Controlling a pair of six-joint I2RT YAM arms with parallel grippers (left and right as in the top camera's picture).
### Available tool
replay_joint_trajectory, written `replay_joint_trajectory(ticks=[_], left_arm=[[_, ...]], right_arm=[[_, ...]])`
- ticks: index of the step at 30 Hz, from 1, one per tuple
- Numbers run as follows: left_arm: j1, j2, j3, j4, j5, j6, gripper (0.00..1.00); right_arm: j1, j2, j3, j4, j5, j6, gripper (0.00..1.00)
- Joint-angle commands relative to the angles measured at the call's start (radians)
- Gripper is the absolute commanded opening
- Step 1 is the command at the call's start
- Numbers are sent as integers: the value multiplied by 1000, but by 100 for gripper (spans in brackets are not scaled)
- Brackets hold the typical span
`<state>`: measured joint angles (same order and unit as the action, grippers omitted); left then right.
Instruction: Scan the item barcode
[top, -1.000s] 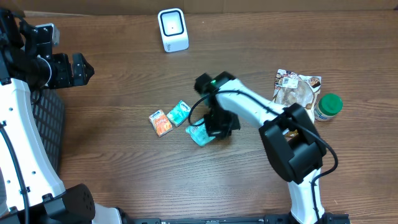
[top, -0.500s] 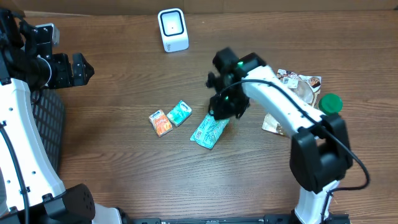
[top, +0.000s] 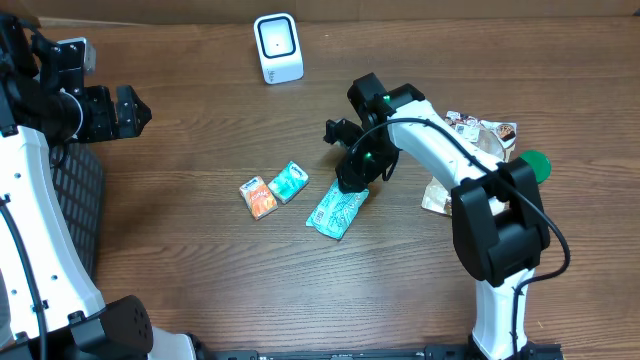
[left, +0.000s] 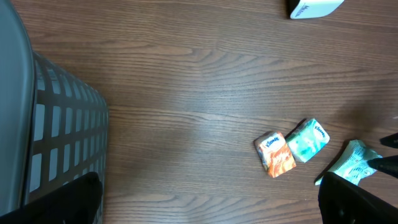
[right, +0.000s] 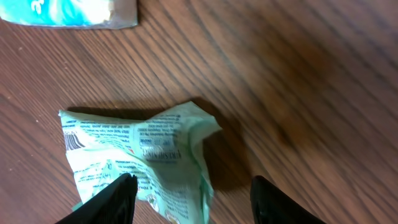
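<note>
My right gripper grabs the green packet by the end away from its barcode next, to leave the barcode (right: 73, 140) uncovered to scan.
The item, a crumpled green packet (top: 336, 212), lies on the table with its printed side up; a barcode (right: 73, 140) shows at its left end in the right wrist view. My right gripper (top: 353, 170) hangs just over the packet's far end, open, its fingers (right: 118, 199) straddling the packet (right: 143, 155) without gripping it. The white scanner (top: 278, 47) stands at the back of the table. At the far left, well away from the packet (left: 354, 165), my left gripper (top: 125, 110) stands wide open and empty.
An orange packet (top: 260, 197) and a small teal packet (top: 288, 182) lie left of the item. A snack bag (top: 478, 140) and a green-lidded jar (top: 530, 165) sit at the right. A black mesh basket (top: 75, 200) stands at the left edge.
My right gripper has opened and let go of the green packet, then risen slightly, still just over it. The packet now rests on the table. The left arm has not moved.
</note>
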<state>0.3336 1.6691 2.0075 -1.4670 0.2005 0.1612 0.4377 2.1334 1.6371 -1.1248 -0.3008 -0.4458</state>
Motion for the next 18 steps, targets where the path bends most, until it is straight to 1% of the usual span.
replay_joint_trajectory(ticks=[1, 6, 12, 15, 18], left_arm=[[-7, -1, 10, 1, 2, 18, 99], [-7, -1, 10, 2, 2, 18, 100], [-7, -1, 10, 2, 2, 18, 99], [-7, -1, 10, 2, 2, 18, 99], [-7, -1, 10, 2, 2, 18, 100]], right_arm=[[-14, 19, 6, 1, -66, -35, 57], [-40, 48, -4, 8, -114, -35, 57], [-71, 105, -8, 0, -232, -35, 56], [-72, 129, -9, -14, -269, -35, 51], [-71, 144, -17, -17, -290, -35, 44]])
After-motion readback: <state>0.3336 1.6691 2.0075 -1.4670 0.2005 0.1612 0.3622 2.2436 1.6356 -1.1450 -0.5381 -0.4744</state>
